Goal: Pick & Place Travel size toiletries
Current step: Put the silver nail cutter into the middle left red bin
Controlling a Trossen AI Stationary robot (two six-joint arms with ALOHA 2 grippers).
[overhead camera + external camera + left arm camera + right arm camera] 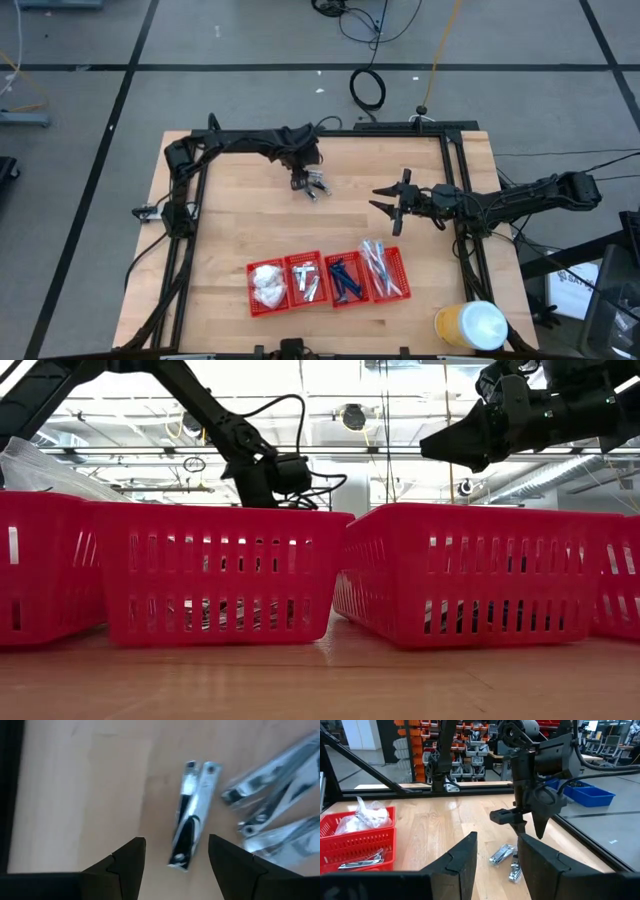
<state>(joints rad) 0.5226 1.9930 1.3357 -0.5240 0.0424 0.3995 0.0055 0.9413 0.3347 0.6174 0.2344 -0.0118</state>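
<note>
My left gripper should next grab the nail clipper's two long sides to add another clipper to the red basket (307, 281).
A small pile of silvery metal clippers (316, 190) lies flat on the wooden table, toward its far side. My left gripper (304, 182) hangs over the pile, pointing down and open. In the left wrist view, its fingers (176, 865) stand on either side of one clipper (192, 812) without touching it; more clippers (272, 817) lie beside that one. My right gripper (390, 205) is open and hovers to the right of the pile, with its fingers (497, 862) aimed at the left gripper (532, 815) and the clippers (502, 854).
A row of red mesh baskets sits near the table's near edge. They hold white packets (266, 285), silvery clippers (306, 280), dark blue sticks (345, 278) and pale wrapped sticks (385, 270). A yellow cup with a white lid (470, 325) stands at the near right corner. Bare wood lies between pile and baskets.
</note>
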